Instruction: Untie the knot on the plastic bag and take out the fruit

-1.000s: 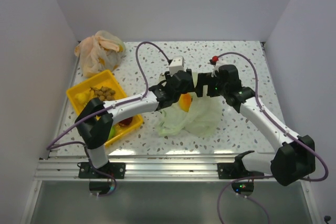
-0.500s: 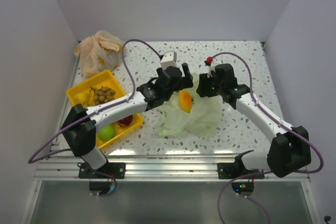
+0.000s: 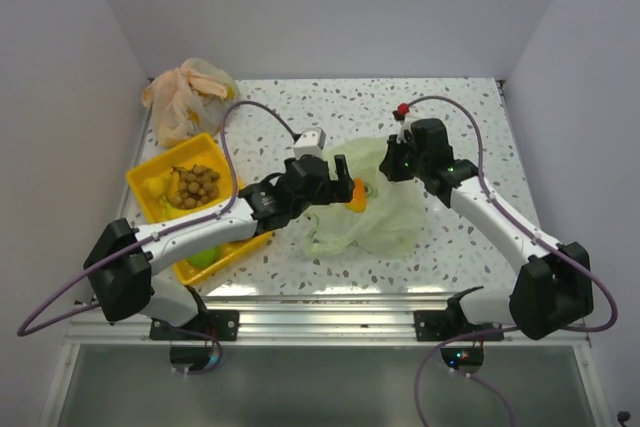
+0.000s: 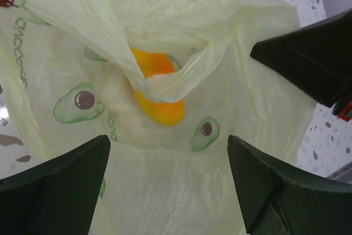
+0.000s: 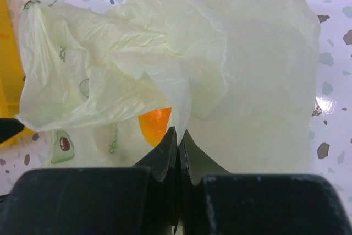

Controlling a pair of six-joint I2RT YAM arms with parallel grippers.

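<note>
My left gripper next needs to grab the orange-yellow fruit by its long sides, leaving its ends free, to set it into the tray.
The pale green plastic bag lies crumpled in the middle of the table, its mouth loose. An orange-yellow fruit shows in the opening. My left gripper hovers open just left of that fruit; in its wrist view the fingers straddle bag film, with the fruit ahead and nothing between them. My right gripper is shut on a fold of the bag at the far side, its tips pinching the film beside the fruit.
A yellow tray at the left holds a cluster of brown fruits, a banana and a green fruit. An orange-beige bag sits at the back left. The right gripper's black body shows at the left wrist view's upper right.
The right gripper has closed on a fold of the bag. The left gripper has opened wider and drawn back to the left and nearer. Less of the orange-yellow fruit now shows.
</note>
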